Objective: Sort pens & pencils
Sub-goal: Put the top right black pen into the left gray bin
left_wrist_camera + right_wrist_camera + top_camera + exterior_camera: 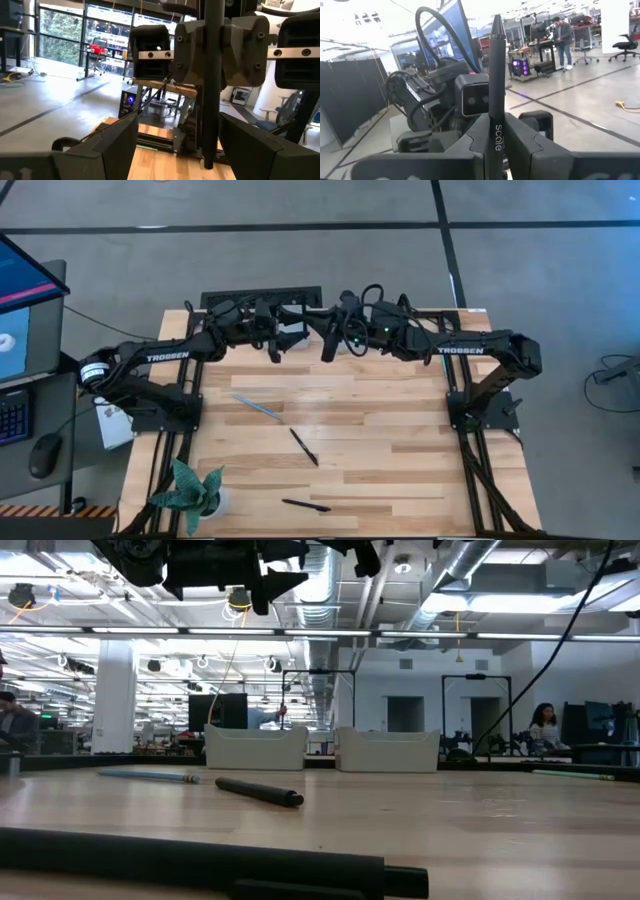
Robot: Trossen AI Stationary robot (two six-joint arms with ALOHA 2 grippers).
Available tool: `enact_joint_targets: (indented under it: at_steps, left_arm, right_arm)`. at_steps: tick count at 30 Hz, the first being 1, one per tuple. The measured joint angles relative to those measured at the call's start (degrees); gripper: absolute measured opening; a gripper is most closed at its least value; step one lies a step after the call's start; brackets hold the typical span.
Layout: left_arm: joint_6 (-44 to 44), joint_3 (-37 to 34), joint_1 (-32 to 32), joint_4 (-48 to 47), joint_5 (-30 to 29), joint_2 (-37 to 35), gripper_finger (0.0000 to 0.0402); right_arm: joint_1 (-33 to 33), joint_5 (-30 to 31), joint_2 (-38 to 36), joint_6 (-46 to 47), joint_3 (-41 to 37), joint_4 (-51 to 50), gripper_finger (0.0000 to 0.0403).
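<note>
The black pen's lower body [210, 125] is between my left gripper's open fingers, which should close on it.
My right gripper [327, 345] is raised over the table's far edge, shut on a black pen [496, 75] that stands upright. My left gripper [281, 345] faces it from the left, open, its fingers [115, 145] spread wide; the held pen [211, 100] shows just ahead of them, and I cannot tell whether it reaches between them. Flat on the table lie a teal stick [257, 407], a black one [303, 446] at mid-table and another black one [306, 505] near the front edge. The low view shows a further teal stick [575, 773] at the right. My right gripper pinches the black pen between its two fingers [470, 142], by the stretch of barrel that bears white lettering [498, 137]. The fingers come at it level and lie across it. The pen stands upright, pointed end [496, 22] up, lower end [209, 162] clear of the table.
Two white trays [255, 747] [388, 750] stand side by side at the table's far side. A potted plant [190, 490] sits at the near left corner. A monitor [25, 305], keyboard and mouse stand off the table's left edge. People sit in the room behind.
</note>
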Motion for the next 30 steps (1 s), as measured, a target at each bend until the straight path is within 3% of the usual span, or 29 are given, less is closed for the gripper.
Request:
enact_joint_targets:
  at_steps: [8,21,30]
  left_arm:
    - [0.0,0.0,0.0,-0.04,0.0,0.0,0.024]
    - [0.02,0.0,-0.07,0.02,-0.09,0.0,0.0121]
    - [1.54,0.0,-0.09,0.61,-0.04,0.0,0.0064]
  right_arm:
    - [0.05,0.0,0.0,0.01,0.0,-0.09,0.0066]
    - [0.03,0.24,0.0,0.01,0.0,-0.13,0.0066]
    - [0.03,0.26,0.0,0.39,0.0,-0.1,0.0066]
